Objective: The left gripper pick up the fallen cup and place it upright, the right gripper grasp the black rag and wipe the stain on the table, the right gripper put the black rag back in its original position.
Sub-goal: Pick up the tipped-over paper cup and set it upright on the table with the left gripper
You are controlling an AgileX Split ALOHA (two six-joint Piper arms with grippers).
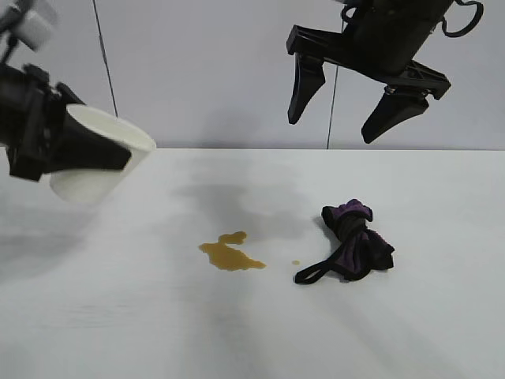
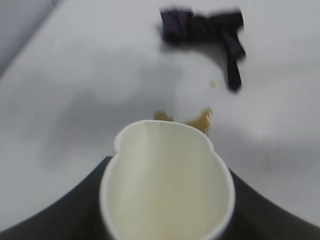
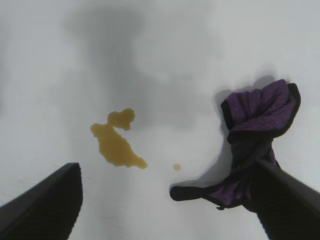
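Observation:
The black rag's ends spread flat, so my right gripper will next pick it up by its raised, bunched middle to wipe the stain.
My left gripper (image 1: 83, 154) is shut on the white paper cup (image 1: 99, 155) and holds it tilted in the air at the far left, its mouth facing the table's middle. In the left wrist view the cup (image 2: 167, 182) sits squeezed between the black fingers (image 2: 60, 210). My right gripper (image 1: 347, 106) hangs open and empty high above the black and purple rag (image 1: 355, 241). The amber stain (image 1: 229, 253) with its small droplet (image 1: 296, 262) lies on the white table (image 1: 118, 316) left of the rag. The right wrist view shows the stain (image 3: 115, 142) and the rag (image 3: 255, 140).
A grey wall stands behind the table's far edge (image 1: 316, 149). Thin cables hang down at the back.

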